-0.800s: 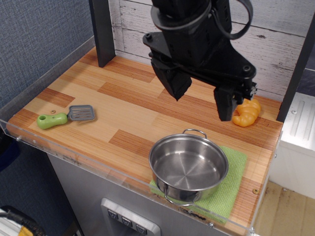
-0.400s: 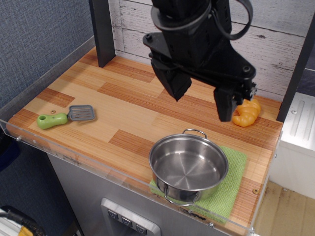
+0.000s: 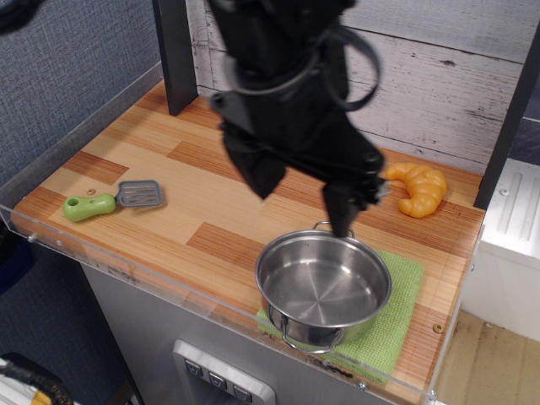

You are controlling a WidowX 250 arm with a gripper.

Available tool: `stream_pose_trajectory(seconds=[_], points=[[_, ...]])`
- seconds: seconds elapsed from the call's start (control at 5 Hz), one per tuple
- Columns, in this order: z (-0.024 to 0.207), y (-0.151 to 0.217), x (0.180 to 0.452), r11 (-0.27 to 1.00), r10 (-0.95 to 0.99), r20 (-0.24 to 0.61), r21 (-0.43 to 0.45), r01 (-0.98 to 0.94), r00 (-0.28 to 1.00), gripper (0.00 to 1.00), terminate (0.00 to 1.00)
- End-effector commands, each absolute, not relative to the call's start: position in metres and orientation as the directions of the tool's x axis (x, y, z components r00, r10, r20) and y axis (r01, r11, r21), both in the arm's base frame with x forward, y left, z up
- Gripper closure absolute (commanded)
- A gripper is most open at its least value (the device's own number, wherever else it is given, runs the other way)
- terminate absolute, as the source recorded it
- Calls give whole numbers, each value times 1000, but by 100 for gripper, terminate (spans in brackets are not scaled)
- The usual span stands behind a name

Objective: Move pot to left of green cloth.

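My gripper grabs the pot by its rim [image 3: 258,269] next. Then my gripper moves the pot off the green cloth [image 3: 398,321].
The shiny steel pot [image 3: 323,290] stands on the light green cloth [image 3: 398,321] at the front right of the wooden table, covering most of it. Its two wire loop handles show at the far and near rim. My black gripper [image 3: 301,196] hangs above the table just behind and left of the pot. Its two fingers are spread wide apart and hold nothing. The right finger's tip [image 3: 341,218] is close above the pot's far handle.
A green-handled spatula [image 3: 114,199] lies at the left. An orange toy croissant [image 3: 414,187] lies at the back right. A dark post [image 3: 175,55] stands at the back left. A clear plastic rim [image 3: 126,274] runs along the table's front edge.
My gripper has moved left and toward the front, lower, from over the croissant side to just behind the pot. The croissant is now fully visible. The pot has not moved.
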State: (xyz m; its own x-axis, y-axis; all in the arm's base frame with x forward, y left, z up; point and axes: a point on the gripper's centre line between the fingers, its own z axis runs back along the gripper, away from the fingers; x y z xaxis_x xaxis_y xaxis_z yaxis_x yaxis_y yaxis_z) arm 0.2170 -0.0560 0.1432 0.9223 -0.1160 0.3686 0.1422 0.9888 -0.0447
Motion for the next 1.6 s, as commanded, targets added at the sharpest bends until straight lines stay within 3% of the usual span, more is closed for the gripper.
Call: stream_pose_trajectory(seconds=[0.0, 1.0, 1.4], points=[[131, -36, 210, 997, -39, 381, -48, 61, 924, 0, 0], [74, -18, 222, 996, 84, 273, -8, -85, 958, 0, 0], [53, -31, 229, 991, 133, 306, -37, -128, 943, 0, 0]])
